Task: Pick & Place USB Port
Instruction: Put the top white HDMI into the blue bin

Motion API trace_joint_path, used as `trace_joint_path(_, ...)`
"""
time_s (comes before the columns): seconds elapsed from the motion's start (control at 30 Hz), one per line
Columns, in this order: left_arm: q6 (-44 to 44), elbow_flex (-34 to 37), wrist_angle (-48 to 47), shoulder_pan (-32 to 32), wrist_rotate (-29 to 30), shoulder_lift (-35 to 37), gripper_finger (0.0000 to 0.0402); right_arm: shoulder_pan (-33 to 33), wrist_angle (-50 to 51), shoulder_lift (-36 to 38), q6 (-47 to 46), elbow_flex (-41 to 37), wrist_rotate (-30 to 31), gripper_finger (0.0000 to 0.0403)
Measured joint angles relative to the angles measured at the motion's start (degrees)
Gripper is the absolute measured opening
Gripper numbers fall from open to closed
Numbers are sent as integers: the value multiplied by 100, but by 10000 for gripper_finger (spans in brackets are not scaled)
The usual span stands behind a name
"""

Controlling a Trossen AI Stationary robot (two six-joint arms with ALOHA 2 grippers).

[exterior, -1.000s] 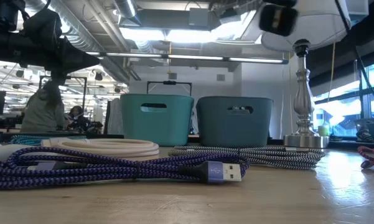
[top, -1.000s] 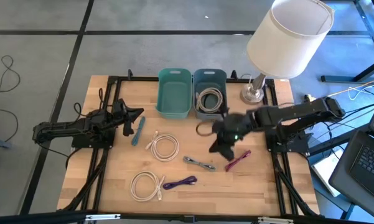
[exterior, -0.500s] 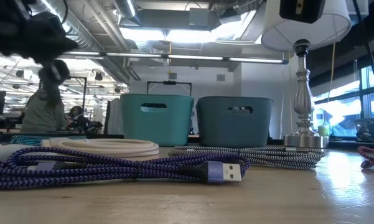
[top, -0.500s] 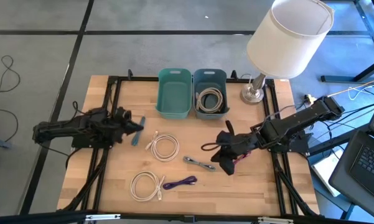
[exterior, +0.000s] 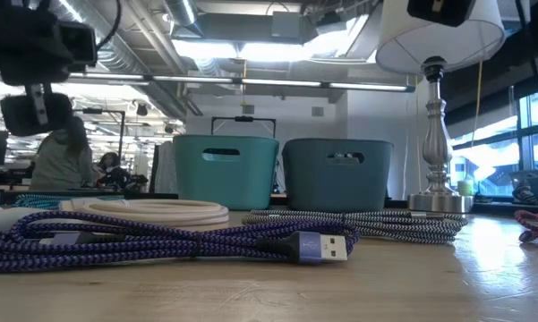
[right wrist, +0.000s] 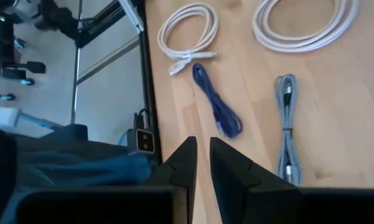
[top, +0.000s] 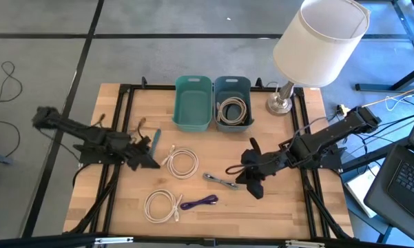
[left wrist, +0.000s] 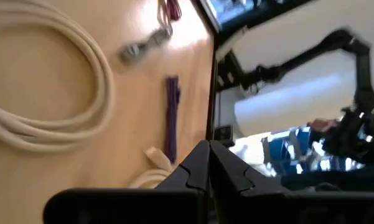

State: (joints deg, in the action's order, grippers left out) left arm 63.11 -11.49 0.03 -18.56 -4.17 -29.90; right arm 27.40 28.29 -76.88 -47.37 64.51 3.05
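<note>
The left gripper should next take hold of the middle white cable coil by its tied connector end (top: 170, 154), so that it can move the coil to a bin (top: 193, 103).
Several USB cables lie flat on the wooden table. A white coil (top: 184, 163) is in the middle, and a second white coil (top: 162, 205) sits beside a purple cable (top: 200, 202). A grey braided cable (top: 220, 180) and a teal one (top: 155, 136) lie nearby. A red cable (exterior: 537, 224) shows only in the low view and the left wrist view. My left gripper (top: 150, 160) is shut and hovers just left of the middle white coil (left wrist: 50, 93). My right gripper (top: 253, 180) hovers right of the grey braided cable (right wrist: 286, 124), its fingers a narrow gap apart (right wrist: 200, 146). It holds nothing.
A teal bin (top: 193, 103) and a grey-blue bin (top: 242, 86) stand side by side at the far edge. The grey-blue one holds a coiled white cable (top: 233, 110). A lamp base (top: 280, 103) stands at the far right, its shade overhanging. Bare wood lies near the right corner.
My right gripper has moved from beside the grey-blue bin toward the near edge, stopping over the spot where the red cable lay. My left gripper has moved from beside the teal cable toward the near edge and the middle white coil, and its arm has risen and tipped downward.
</note>
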Motion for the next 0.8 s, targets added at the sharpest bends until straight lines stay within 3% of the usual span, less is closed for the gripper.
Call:
trace_joint_path(0.1, -276, -491, 76, -447, 619, -1014, 3, 106, 67, 2, 122, 0, 234, 47)
trace_joint_path(0.27, -491, -1556, -901, -527, 1272, -2425, 4, 151, 72, 2, 408, 0, 555, 47)
trace_joint_path(0.4, -1036, -2224, -1187, -374, 1038, -3338, 22, 151, 71, 0, 735, 0, 629, 47)
trace_joint_path(0.57, -1385, -2650, -1426, 62, 474, -4152, 88, 151, 69, 0, 750, 0, 644, 47)
trace_joint_path(0.8, -764, -2878, -2863, 751, 248, -4672, 171, 175, 77, 0, 623, -2, 649, 47)
